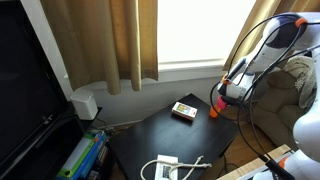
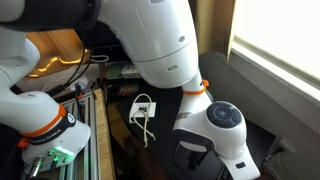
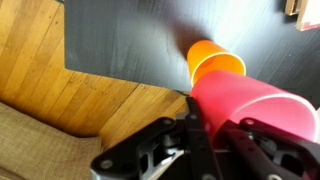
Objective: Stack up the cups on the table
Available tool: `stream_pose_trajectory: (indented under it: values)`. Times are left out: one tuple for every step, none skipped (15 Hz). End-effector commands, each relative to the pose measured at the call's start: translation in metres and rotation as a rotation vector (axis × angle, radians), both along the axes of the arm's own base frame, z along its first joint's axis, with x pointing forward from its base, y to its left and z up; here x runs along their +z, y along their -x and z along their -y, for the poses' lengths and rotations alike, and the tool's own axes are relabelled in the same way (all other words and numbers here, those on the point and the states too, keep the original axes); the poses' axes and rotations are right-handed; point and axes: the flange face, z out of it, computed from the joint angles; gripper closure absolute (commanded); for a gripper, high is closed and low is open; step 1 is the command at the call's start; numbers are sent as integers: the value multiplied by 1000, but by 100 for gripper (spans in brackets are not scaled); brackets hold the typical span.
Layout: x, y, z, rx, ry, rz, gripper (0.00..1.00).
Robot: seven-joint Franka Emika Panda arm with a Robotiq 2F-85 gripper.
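Note:
The red cup is above and beside the opening of the orange cup and would miss if I opened now. My gripper should line the red cup up with the orange cup's opening.
In the wrist view my gripper (image 3: 225, 128) is shut on the red cup (image 3: 255, 108), which fills the lower right of the picture. Just beyond it the orange cup (image 3: 214, 62) rests on the dark table (image 3: 130, 35) near the table's edge, its open mouth turned toward the camera. The red cup's rim overlaps the orange cup in this view; I cannot tell whether they touch. In an exterior view the gripper (image 1: 232, 92) hangs over the table's (image 1: 150, 135) far right corner, with the orange cup (image 1: 213, 112) just below it. The arm hides both cups in the remaining exterior view.
A flat white box with a colourful label (image 1: 183, 110) lies mid-table; its corner (image 3: 305, 10) shows in the wrist view. A white card with a rope on it lies at the table's near side. Wooden floor (image 3: 40, 60) and an armchair (image 3: 30, 140) lie beyond the edge.

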Motion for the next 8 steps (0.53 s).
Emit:
stream_pose_trajectory:
  values:
    - [-16, -11, 11, -24, -58, -8, 99]
    - [-22, -13, 13, -28, -61, -16, 99]
    - [-26, -16, 15, -31, -75, -17, 99]
    - [-31, -19, 16, -35, -79, -20, 99]
    - [-35, -22, 18, -34, -87, -22, 99]
    - [-38, -25, 18, -36, -88, -27, 99]
    - [-43, -27, 20, -35, -92, -29, 99]
    - [-47, -29, 21, -34, -96, -31, 99]
